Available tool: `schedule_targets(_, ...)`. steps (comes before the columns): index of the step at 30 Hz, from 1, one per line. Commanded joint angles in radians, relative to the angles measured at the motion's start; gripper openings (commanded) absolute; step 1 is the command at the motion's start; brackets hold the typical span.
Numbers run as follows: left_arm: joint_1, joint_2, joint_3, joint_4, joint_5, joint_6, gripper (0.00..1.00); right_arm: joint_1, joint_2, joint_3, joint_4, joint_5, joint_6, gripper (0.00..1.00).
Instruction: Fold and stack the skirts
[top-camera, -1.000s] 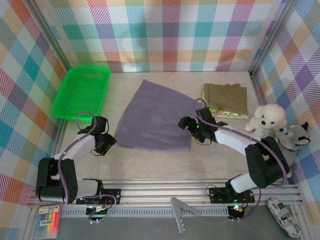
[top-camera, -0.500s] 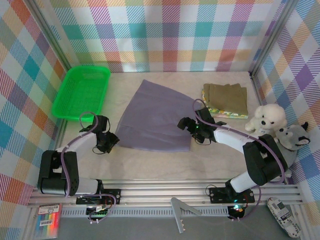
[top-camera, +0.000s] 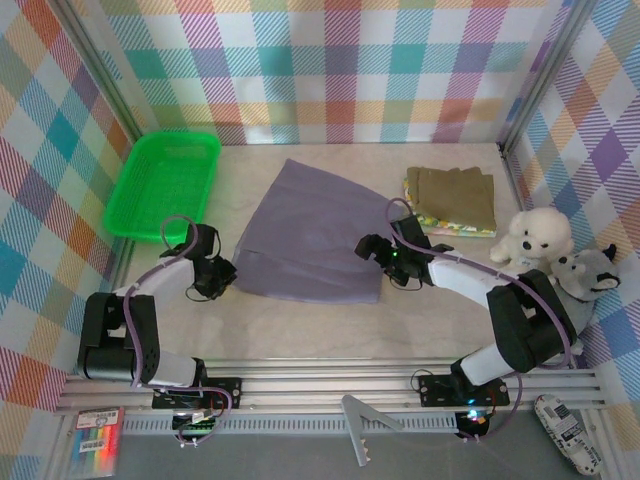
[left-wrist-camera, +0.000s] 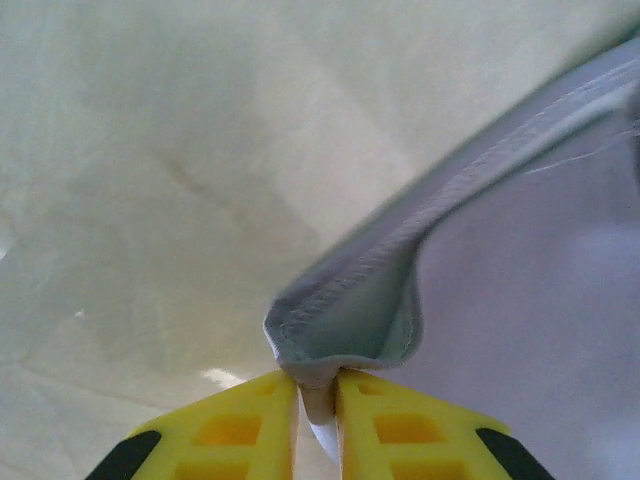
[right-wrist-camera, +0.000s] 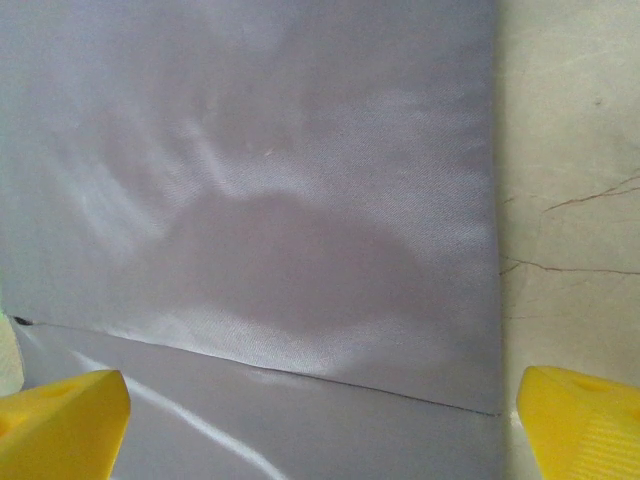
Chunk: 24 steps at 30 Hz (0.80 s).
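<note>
The grey-lavender skirt should be folded over, so my right gripper should next pinch the grey-lavender skirt's near side edge (top-camera: 379, 292) (right-wrist-camera: 492, 440), opposite the corner that my left gripper holds.
The grey-lavender skirt (top-camera: 310, 235) lies spread flat mid-table. My left gripper (top-camera: 222, 272) is at its near left corner. In the left wrist view the yellow fingers (left-wrist-camera: 240, 420) of this gripper (left-wrist-camera: 318, 385) are pinched shut on the hemmed corner (left-wrist-camera: 350, 320), which bunches up just above them. My right gripper (top-camera: 372, 250) hovers over the skirt's near right edge, and in its wrist view it (right-wrist-camera: 320, 390) stands wide open over the cloth (right-wrist-camera: 250, 200). The olive-brown skirt (top-camera: 455, 195) sits folded on the floral skirt (top-camera: 440, 228) at the back right.
A green basket (top-camera: 165, 185) stands at the back left. A white plush toy (top-camera: 530, 238) and a grey one (top-camera: 585, 272) sit against the right wall. Bare marble table (right-wrist-camera: 570, 150) shows right of the skirt's edge.
My left gripper has slid right and away to the skirt's near left corner and closed on it. The right gripper has stayed in place, still open.
</note>
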<state>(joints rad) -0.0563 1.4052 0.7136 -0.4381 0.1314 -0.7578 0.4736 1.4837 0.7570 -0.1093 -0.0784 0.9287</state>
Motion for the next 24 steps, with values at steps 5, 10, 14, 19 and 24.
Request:
schedule_targets(5, -0.007, -0.081, 0.002, -0.064, -0.051, 0.017, 0.07, 0.002, -0.060, -0.035, -0.021, -0.001, -0.035, 0.99)
schedule_targets(10, -0.010, -0.084, -0.030, -0.067, -0.049, -0.003, 0.03, 0.003, -0.145, -0.103, -0.031, -0.061, -0.207, 0.98)
schedule_targets(14, -0.010, -0.041, -0.025, -0.074, -0.049, -0.012, 0.00, 0.052, -0.192, -0.065, -0.123, -0.148, -0.424, 0.87)
schedule_targets(19, -0.009, -0.003, -0.035, -0.083, -0.059, -0.044, 0.00, 0.246, -0.097, 0.206, -0.480, -0.036, -0.876, 0.79)
schedule_targets(24, -0.008, 0.006, -0.047, -0.073, -0.060, -0.075, 0.00, 0.335, -0.040, 0.191, -0.542, 0.023, -1.301, 0.68)
